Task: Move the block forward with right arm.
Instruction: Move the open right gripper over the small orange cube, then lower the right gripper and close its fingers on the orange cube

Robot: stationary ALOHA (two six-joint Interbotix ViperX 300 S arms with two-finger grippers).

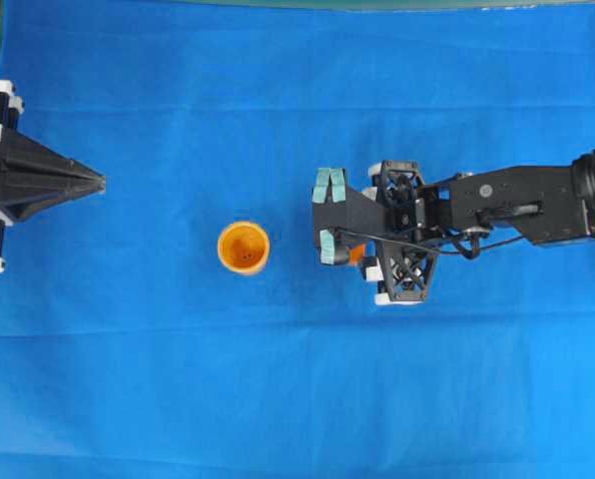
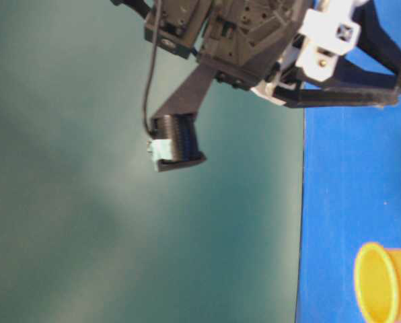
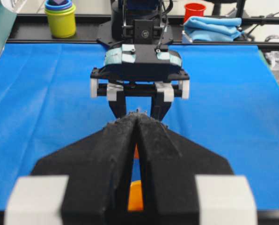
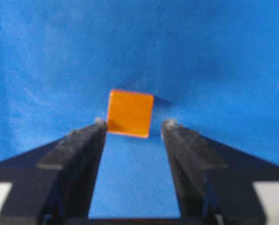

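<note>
The right gripper grabs the small orange block by its opposite sides next, to lift the block off the blue cloth (image 1: 208, 389) and carry it.
The block (image 4: 130, 113), a small orange cube, lies on the blue cloth just beyond my right gripper's fingertips, close to the left one. The right gripper (image 4: 135, 125) is open, its gap wider than the block, with nothing between the fingers. From overhead the right gripper (image 1: 327, 216) points down at the table, with teal tape on its housing, and only an orange corner of the block (image 1: 357, 253) shows under it. The left gripper (image 1: 103, 183) is shut at the far left, its tips (image 3: 137, 115) meeting.
A round orange cup (image 1: 244, 246) stands upright left of the right gripper. Beyond the cloth's far edge in the left wrist view are a yellow-green cup stack (image 3: 61, 18), a red cup (image 3: 194, 10) and a folded blue cloth (image 3: 213, 27).
</note>
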